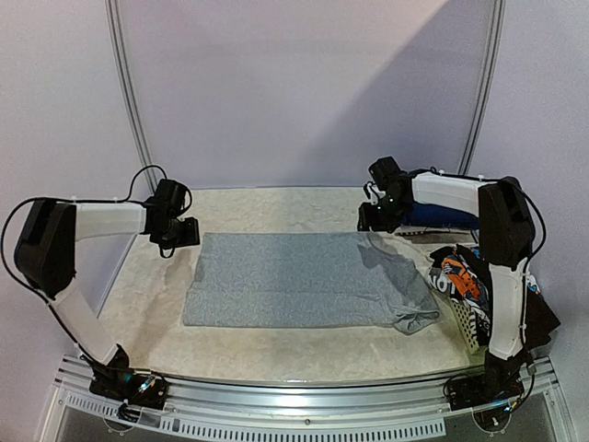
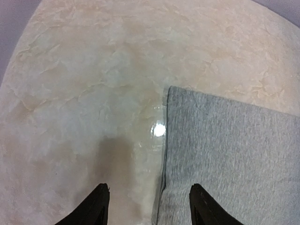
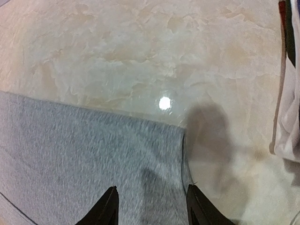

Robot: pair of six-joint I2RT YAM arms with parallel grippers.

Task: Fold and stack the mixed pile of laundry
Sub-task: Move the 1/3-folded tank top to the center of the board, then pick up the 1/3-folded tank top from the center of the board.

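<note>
I need to fold the shirt's far edge over toward its near side, so I should grip the grey shirt (image 1: 304, 281) by its far corner (image 1: 206, 238) with my left gripper next.
A grey shirt (image 1: 304, 281) lies spread flat on the table's middle, its right end rumpled. My left gripper (image 1: 179, 232) hovers over the shirt's far left corner. In the left wrist view that gripper (image 2: 149, 206) is open, with the shirt's edge (image 2: 234, 154) lying flat beneath its fingers. My right gripper (image 1: 377, 218) hangs over the far right corner. In the right wrist view it (image 3: 151, 206) is open above the grey cloth (image 3: 84, 150), holding nothing. The rest of the mixed laundry pile sits at the right: an orange-black-white printed piece (image 1: 460, 276) and a navy blue piece (image 1: 442, 216).
A white lattice basket (image 1: 467, 324) stands at the right edge under my right arm, with black cloth (image 1: 545, 318) draped over its side. Pale cloth (image 3: 288, 126) shows at the right edge of the right wrist view. Bare marbled tabletop (image 1: 276, 207) runs behind the shirt.
</note>
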